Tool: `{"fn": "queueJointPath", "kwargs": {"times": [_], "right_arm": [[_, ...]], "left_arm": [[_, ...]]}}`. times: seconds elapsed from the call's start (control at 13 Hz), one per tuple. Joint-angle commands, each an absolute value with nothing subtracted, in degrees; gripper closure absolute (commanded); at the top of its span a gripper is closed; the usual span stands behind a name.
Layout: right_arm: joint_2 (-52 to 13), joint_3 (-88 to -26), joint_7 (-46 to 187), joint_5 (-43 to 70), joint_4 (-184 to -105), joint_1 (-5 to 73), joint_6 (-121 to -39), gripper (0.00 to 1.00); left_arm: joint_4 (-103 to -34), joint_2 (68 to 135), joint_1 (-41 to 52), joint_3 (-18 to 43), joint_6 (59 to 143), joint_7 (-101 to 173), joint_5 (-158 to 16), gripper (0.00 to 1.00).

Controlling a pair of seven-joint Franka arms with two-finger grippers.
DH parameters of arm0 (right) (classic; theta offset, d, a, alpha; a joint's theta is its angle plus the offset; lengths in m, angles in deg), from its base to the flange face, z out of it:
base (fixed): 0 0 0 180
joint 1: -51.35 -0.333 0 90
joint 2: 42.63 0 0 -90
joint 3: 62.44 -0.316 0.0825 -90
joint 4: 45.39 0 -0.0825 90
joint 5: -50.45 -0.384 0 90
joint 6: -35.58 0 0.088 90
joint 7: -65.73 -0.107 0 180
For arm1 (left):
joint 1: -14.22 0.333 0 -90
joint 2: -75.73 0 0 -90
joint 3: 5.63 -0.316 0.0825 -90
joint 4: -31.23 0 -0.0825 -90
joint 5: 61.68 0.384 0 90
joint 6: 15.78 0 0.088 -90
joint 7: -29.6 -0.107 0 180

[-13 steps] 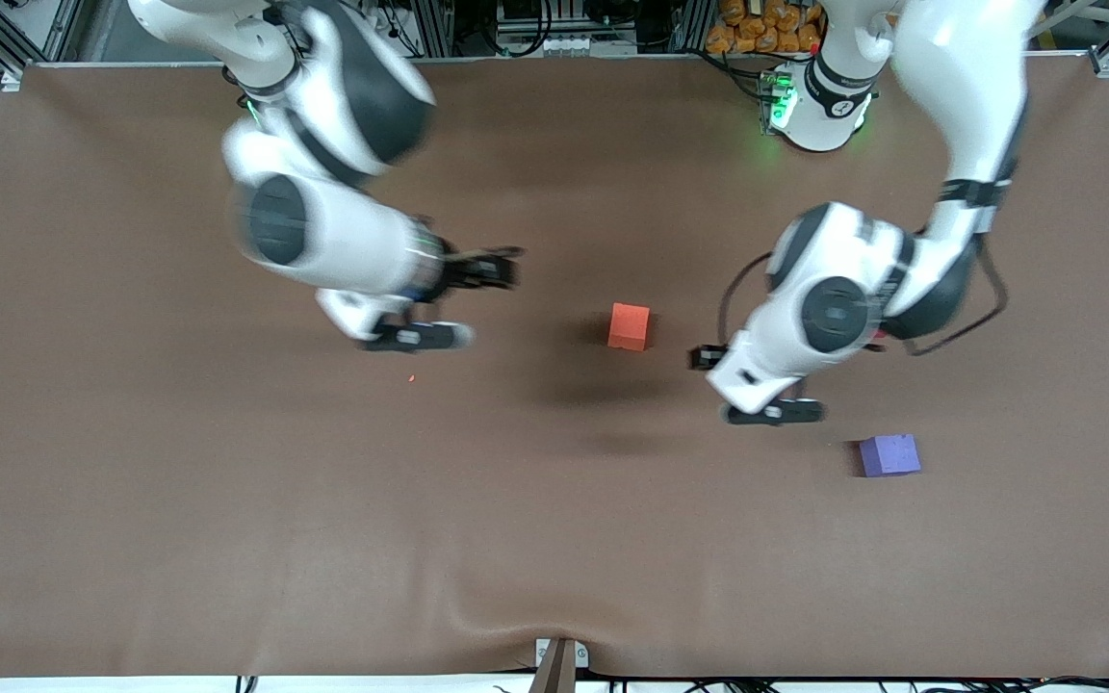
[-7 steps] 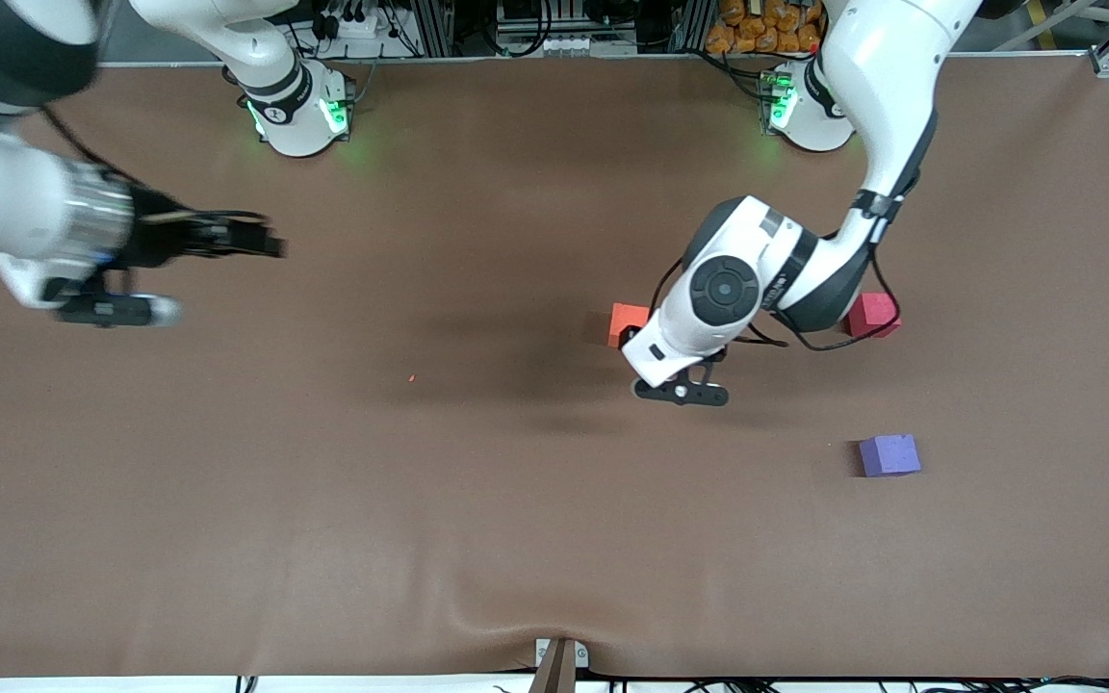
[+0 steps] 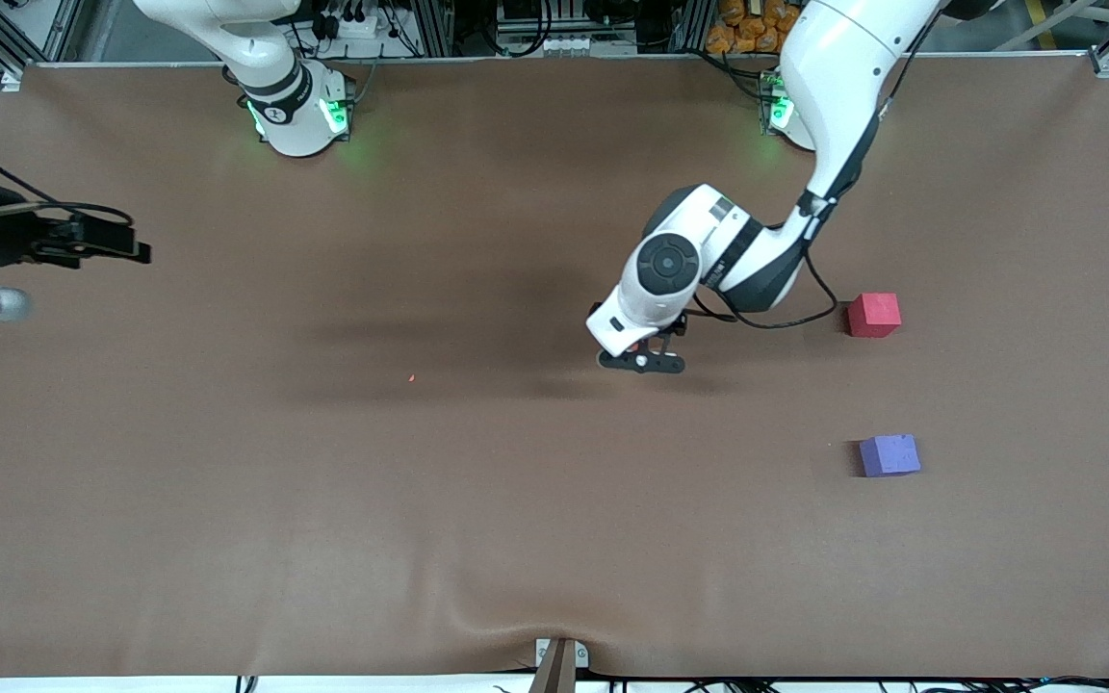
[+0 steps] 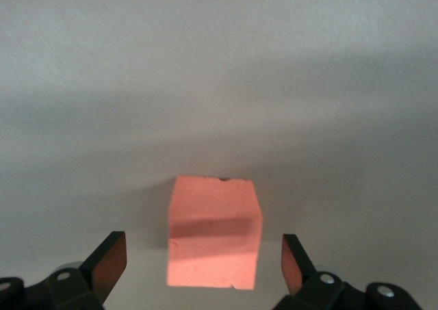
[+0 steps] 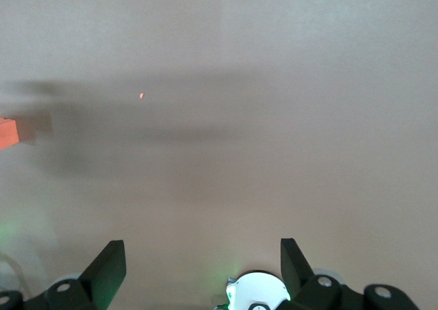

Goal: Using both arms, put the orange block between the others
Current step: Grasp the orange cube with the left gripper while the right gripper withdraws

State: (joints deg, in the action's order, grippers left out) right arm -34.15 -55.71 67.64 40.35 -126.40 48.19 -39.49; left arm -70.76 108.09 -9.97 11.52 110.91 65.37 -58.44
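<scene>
I will next grab the orange block (image 4: 213, 231) by its opposite sides with my left gripper. Then it can fill the gap between the red and purple cubes.
The orange block (image 4: 213, 231) sits on the brown table, straddled by my left gripper (image 4: 204, 255), which is open with a gap between each finger and the block. In the front view the left arm's wrist (image 3: 667, 265) hides the block. The pinkish-red cube (image 3: 874, 315) lies toward the left arm's end. The purple cube (image 3: 889, 455) lies nearer the front camera than it. My right gripper (image 3: 126, 252) hangs open and holding nothing over the right arm's end of the table. A corner of the orange block (image 5: 7, 132) shows at the edge of the right wrist view.
A tiny orange speck (image 3: 411, 377) lies on the mat mid-table. The right arm's base (image 3: 296, 114) and the left arm's base (image 3: 786, 114) stand along the edge farthest from the front camera. A small bracket (image 3: 559, 662) sits at the nearest edge.
The left arm moved from over the pinkish-red cube to over the orange block, uncovering that cube. The right arm swung away to its own end of the table.
</scene>
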Motion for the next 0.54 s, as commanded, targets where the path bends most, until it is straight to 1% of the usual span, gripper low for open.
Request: {"fn": "queueJointPath", "kwargs": {"times": [0.0,0.23,0.31,0.38,0.46], "right_arm": [[-36.2,-53.8,71.1,41.4,-128.4,48.8,-40.1,0.00],[-36.6,-52.3,71.6,42.3,-128.4,48.8,-40.5,0.00],[-36.8,-52.2,72.1,43.8,-128.4,48.8,-40.7,0.00],[-36.9,-52.2,73.3,45.2,-128.4,48.8,-41.1,0.00],[-37.0,-52.2,75.0,45.9,-128.4,48.8,-41.8,0.00]], "left_arm": [[-73.2,107.7,-10.5,11.3,113.7,67.1,-57.5,0.00],[-73.4,109.7,-10.8,11.2,115.4,68.2,-57.5,0.10],[-73.4,110.4,-11.2,11.2,116.7,69.1,-57.5,0.10],[-73.3,110.9,-11.3,11.2,117.2,69.3,-57.5,0.13],[-73.1,111.4,-11.3,11.1,117.3,69.3,-57.5,0.19]]}}
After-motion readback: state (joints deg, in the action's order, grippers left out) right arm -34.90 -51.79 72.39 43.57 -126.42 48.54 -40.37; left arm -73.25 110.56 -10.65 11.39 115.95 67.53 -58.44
